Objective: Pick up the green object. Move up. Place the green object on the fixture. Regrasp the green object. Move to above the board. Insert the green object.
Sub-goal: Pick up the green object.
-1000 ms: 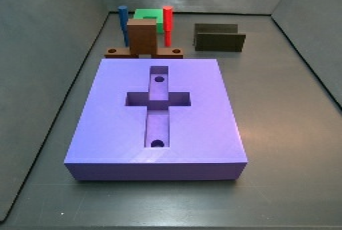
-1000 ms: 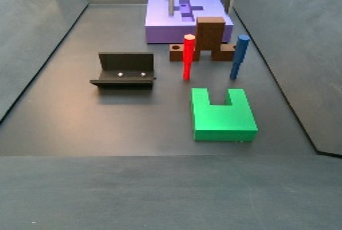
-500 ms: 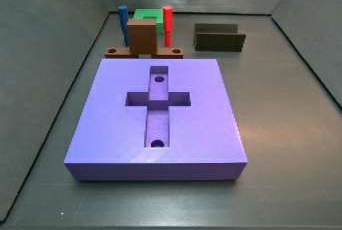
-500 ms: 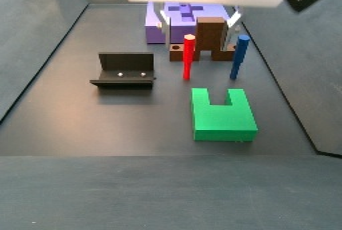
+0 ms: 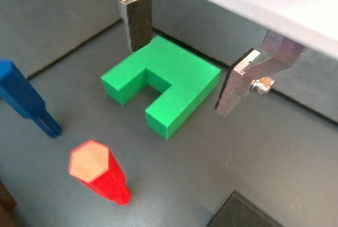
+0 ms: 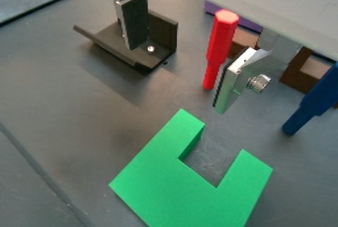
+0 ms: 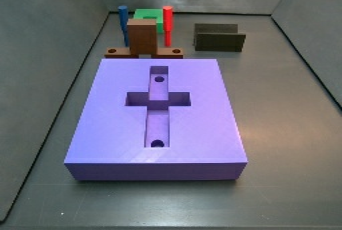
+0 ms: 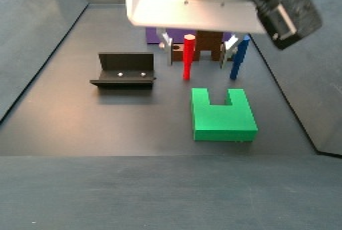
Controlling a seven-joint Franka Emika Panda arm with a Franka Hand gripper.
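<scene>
My gripper grabs the green object by one of its two arms (image 5: 188,91) next, to set the green object on the fixture.
The green object (image 8: 221,114) lies flat on the dark floor, its notch facing the pegs; it also shows in both wrist views (image 5: 158,83) (image 6: 192,177) and peeks out behind the brown block (image 7: 151,15). My gripper (image 8: 198,46) hangs open above it, touching nothing. In a wrist view the gripper (image 5: 183,76) has its two fingers spread to either side of the block, well clear of it. The fixture (image 8: 124,71) (image 6: 126,45) (image 7: 219,37) stands apart from the block. The board (image 7: 160,114) shows its cross-shaped recess; in a side view the gripper body hides most of it.
A brown block (image 8: 214,49) stands near a red peg (image 8: 189,57) and a blue peg (image 8: 241,57), between the green object and the board. Both pegs stand close to my fingers in a wrist view (image 6: 222,48) (image 6: 310,103). Grey walls enclose the floor.
The gripper has come down and forward toward the green object, staying open. The green object, fixture and board have not moved.
</scene>
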